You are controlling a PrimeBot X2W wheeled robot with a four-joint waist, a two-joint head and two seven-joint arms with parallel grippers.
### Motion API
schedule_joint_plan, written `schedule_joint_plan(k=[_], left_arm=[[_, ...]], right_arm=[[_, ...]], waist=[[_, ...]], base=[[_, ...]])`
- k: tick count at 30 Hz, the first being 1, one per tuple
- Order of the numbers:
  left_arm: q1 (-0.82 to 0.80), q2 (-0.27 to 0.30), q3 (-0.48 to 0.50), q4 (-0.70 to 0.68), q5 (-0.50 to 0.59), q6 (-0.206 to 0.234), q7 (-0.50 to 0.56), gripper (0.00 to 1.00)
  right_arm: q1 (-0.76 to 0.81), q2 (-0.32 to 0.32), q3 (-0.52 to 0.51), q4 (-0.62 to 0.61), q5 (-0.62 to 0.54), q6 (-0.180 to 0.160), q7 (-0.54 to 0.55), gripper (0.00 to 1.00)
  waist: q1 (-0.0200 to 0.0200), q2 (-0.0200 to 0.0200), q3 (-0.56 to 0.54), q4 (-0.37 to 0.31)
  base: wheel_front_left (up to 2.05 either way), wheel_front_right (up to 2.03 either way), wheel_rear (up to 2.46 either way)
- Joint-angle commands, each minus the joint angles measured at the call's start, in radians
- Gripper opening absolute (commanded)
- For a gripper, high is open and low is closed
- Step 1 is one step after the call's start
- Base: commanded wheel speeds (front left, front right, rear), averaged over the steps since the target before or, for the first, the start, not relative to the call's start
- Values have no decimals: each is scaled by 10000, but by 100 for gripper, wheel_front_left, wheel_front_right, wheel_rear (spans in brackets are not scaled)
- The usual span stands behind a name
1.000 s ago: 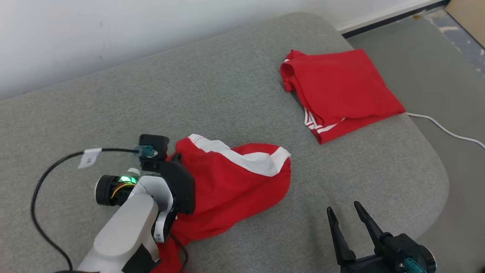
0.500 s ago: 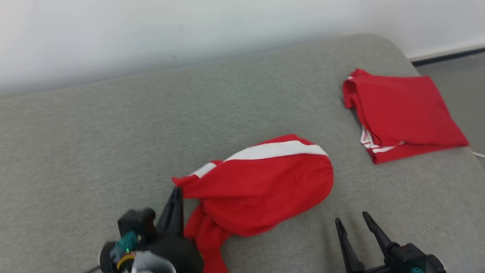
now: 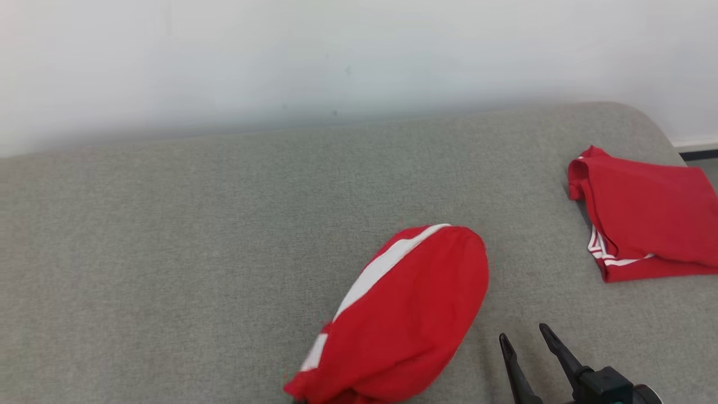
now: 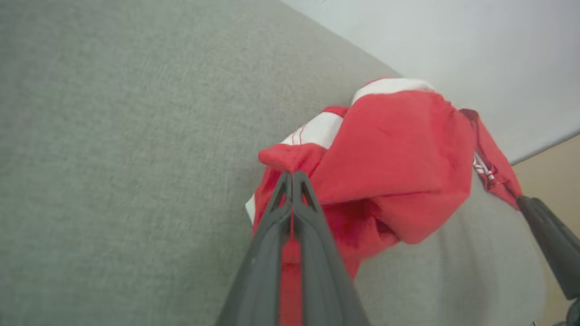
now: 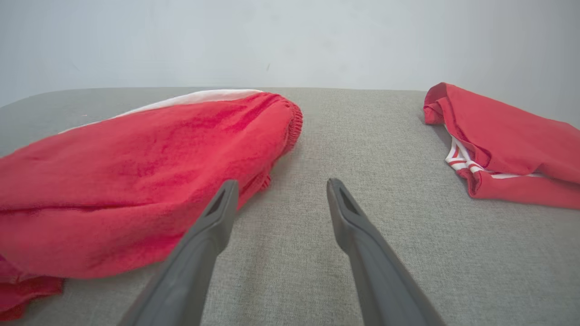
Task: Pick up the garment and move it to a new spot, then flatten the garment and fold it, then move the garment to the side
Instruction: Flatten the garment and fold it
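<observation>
My right gripper will next grab the garment by its ribbed edge (image 5: 294, 126) at the white stripe's end (image 5: 254, 92), because the garment lies bunched up and that edge stands up off the cushion.
A red garment (image 3: 409, 314) with a white stripe lies bunched on the grey cushion (image 3: 196, 235), its near end running off the head view's bottom edge. In the left wrist view my left gripper (image 4: 292, 174) is shut on a fold of this garment (image 4: 398, 149), which hangs raised from the fingertips. My right gripper (image 3: 523, 332) stands open just right of the garment, low over the cushion, with nothing between its fingers. The right wrist view shows the garment (image 5: 136, 181) to the left of that gripper (image 5: 282, 182).
A second red garment (image 3: 645, 219), folded, with thin white stripes, lies at the cushion's right end (image 5: 507, 140). A white wall (image 3: 336, 56) runs behind the cushion. Bare grey cushion spreads to the left and behind the held garment.
The head camera has swung, shifting the whole picture right and down. My left gripper has pulled the garment's end toward the near edge, out of the head view. The right gripper stays open.
</observation>
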Motion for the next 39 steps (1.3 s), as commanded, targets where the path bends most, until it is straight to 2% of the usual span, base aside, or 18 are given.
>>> schedule_joint_plan(k=[1,4,8,12,16,19,23,27,29,33,36,37,38,39], left_arm=[[176,-60,-45,117,-160,-72,87,100],[322,-141,-178,458,-548,-362,431,100],[260,90,474,214,-912,-266,353,100],[-271,606,973,-435,-471,-87,-84,100],[-1268,1046,431,-278,301,-204,450,100],[-2099,1031,-13,654,514,-252,1391,100],[-2968,796,-319,2060,139,-597,2527,100],[-3422,524,-491,2706,-348,-1134,3173,100],[-3514,505,-637,2893,-248,-1240,3343,100],[-3562,385,-863,3082,-195,-1278,3545,100],[-3609,426,-1019,3243,14,-1026,3690,100],[-3629,448,-1057,3300,58,-911,3701,98],[-3644,471,-1099,3355,148,-803,3721,82],[-3651,481,-1158,3390,217,-751,3752,32]], right_arm=[[93,-41,1,-16,57,-21,34,100],[91,-40,7,-61,54,-21,73,100],[166,-56,-57,-88,63,-21,100,100],[192,16,-74,-107,22,-21,117,100],[190,58,-5,-126,4,-21,129,100],[59,66,100,-142,33,-21,150,100],[9,74,172,-143,81,-21,119,100],[10,54,62,-103,66,-21,75,100],[6,53,27,-101,57,-21,67,100],[-21,78,-22,-117,12,-21,43,100],[-20,106,-55,-131,-10,-21,35,100],[-16,117,-60,-127,-9,-21,25,100],[-13,129,-54,-116,-15,-21,17,100],[-15,138,-45,-104,-16,-21,9,100]], waist=[[1,1,-156,151],[1,1,-222,205],[1,1,-326,291],[1,1,-420,340],[1,1,-446,345],[1,1,-428,250],[1,1,-343,15],[1,1,-233,-187],[1,1,-182,-259],[1,1,-119,-318],[1,1,-77,-330],[1,1,-65,-323],[1,1,-57,-315],[1,1,-51,-307]], base=[[0,0,0],[0,0,0],[0,0,0],[0,0,0],[0,0,0],[0,0,0],[0,0,0],[0,0,0],[0,0,0],[0,0,0],[0,0,0],[0,0,0],[0,0,0],[0,0,0]])
